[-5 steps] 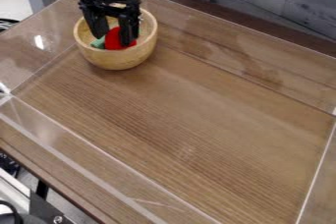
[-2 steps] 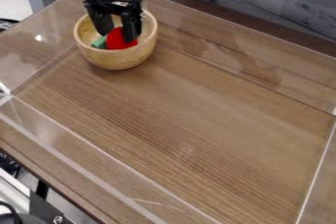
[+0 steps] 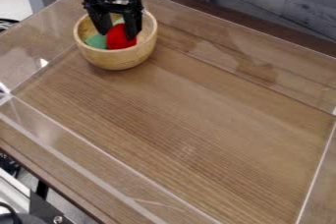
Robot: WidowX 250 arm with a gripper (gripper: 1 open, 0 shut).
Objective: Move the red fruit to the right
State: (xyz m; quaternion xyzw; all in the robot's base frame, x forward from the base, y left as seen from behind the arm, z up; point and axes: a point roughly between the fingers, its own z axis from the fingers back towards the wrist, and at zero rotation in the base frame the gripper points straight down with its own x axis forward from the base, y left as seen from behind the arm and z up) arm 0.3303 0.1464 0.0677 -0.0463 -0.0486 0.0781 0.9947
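Observation:
The gripper will next move the red fruit (image 3: 118, 36) out of the wooden bowl (image 3: 116, 59), so it will grab the fruit by its rounded sides.
The red fruit (image 3: 118, 36) lies inside a wooden bowl (image 3: 116, 59) at the upper left of the wooden table. A green piece (image 3: 97, 41) shows beside it in the bowl, to its left. My black gripper (image 3: 114, 22) points straight down into the bowl, open, with one finger on each side of the red fruit. Whether the fingers touch the fruit I cannot tell. The fruit's upper part is partly hidden by the gripper.
A clear plastic wall (image 3: 157, 191) runs around the table's edges. The wooden tabletop (image 3: 197, 120) stretches to the right and front of the bowl. Grey shapes stand behind the table at the top.
The gripper has shifted slightly up the picture. It stays open. The red fruit has not moved.

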